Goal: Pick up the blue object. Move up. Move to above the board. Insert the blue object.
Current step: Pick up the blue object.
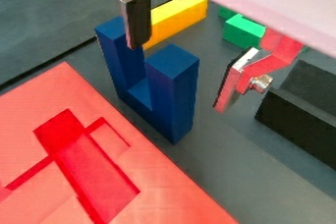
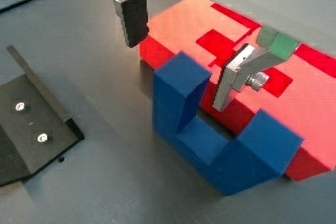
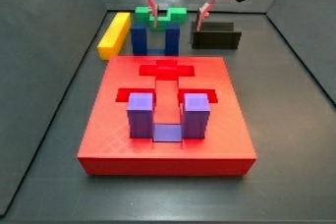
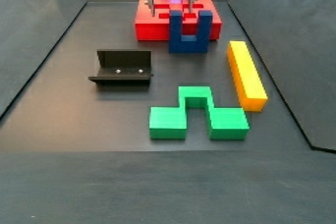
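The blue object has to go into the red board (image 1: 79, 159), so next I should grab it with my gripper by its prong by the black fixture (image 1: 172, 73).
The blue object (image 1: 155, 79) is a dark blue U-shaped block. It stands prongs up on the dark floor, just beside one end of the red board (image 1: 79, 159). It shows in both wrist views (image 2: 217, 135) and both side views (image 3: 164, 37) (image 4: 188, 34). My gripper (image 1: 192, 46) is open and hangs over the blue object. One finger (image 1: 134, 17) is by one prong and the other finger (image 1: 247, 76) is out to the side, neither gripping it. The gripper also shows in a wrist view (image 2: 186, 46) and in both side views (image 3: 178, 14) (image 4: 180, 0).
A lighter purple U-shaped block (image 3: 164, 116) sits in the board (image 3: 118, 120). A yellow bar (image 4: 246, 73) and a green block (image 4: 197, 115) lie on the floor. The black fixture (image 4: 121, 68) stands nearby, also seen in a wrist view (image 2: 33, 120).
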